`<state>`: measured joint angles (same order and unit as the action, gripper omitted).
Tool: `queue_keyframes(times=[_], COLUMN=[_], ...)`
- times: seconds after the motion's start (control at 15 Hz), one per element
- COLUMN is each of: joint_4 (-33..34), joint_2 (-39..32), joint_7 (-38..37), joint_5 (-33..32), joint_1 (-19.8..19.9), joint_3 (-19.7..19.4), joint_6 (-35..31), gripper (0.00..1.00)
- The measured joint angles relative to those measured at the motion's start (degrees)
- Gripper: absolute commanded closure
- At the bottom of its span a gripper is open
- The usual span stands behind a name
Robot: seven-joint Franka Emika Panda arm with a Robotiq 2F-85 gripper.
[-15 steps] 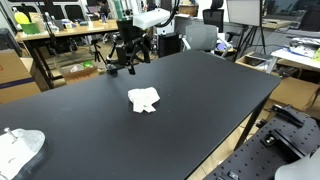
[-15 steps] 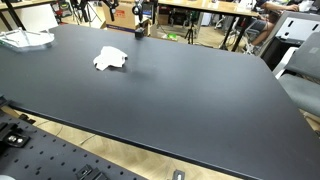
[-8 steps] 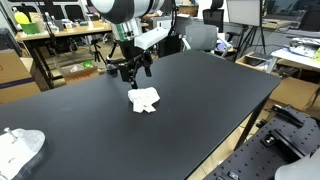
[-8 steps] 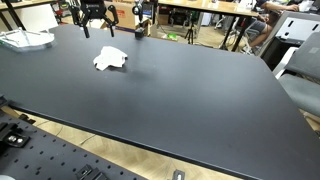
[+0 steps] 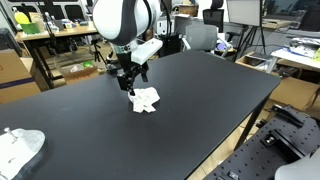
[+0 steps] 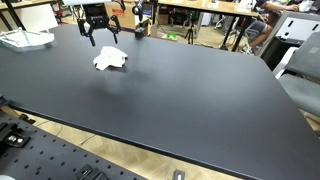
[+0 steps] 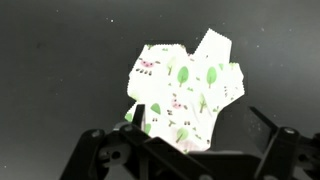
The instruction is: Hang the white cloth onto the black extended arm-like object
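The cloth (image 5: 146, 99) is between my fingertips in the wrist view, but they stop above it in an exterior view, so it is too early to close before lowering.
The white cloth (image 5: 146, 99) with a green leaf print lies crumpled on the black table (image 5: 200, 110), toward its far side. It also shows in an exterior view (image 6: 111, 60) and fills the middle of the wrist view (image 7: 185, 90). My gripper (image 5: 130, 82) hangs open and empty just above the cloth's far edge, and also shows in an exterior view (image 6: 103, 36). In the wrist view the gripper (image 7: 198, 116) has a finger either side of the cloth's near part. A small black upright object (image 6: 140, 24) stands at the table's far edge, beyond the cloth.
A flat whitish plate (image 5: 20, 146) lies at one table corner and also shows in an exterior view (image 6: 26, 40). Desks, chairs (image 5: 200, 35) and boxes stand behind the table. A perforated bench (image 6: 60, 160) lies below the near edge.
My gripper has come down from the table's far edge toward the cloth and now hovers over it. The cloth has not moved.
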<state>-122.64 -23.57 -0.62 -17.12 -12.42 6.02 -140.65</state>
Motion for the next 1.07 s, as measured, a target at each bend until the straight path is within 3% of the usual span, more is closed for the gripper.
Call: queue_keyframes(times=[0.27,0.33,0.4,1.07], joint_4=[1.8,2.3,2.8,4.3], joint_2=[-2.7,-3.4,-3.9,-6.6], joint_7=[-1.2,-1.4,-1.4,-1.4], joint_5=[0.0,0.0,0.0,0.5], joint_1=[-1.2,-1.4,-1.5,-1.5], joint_3=[-0.6,-0.7,-0.9,-1.4], joint_6=[-3.1,-3.4,-3.5,-3.5], gripper=[0.0,0.25,0.25,0.95])
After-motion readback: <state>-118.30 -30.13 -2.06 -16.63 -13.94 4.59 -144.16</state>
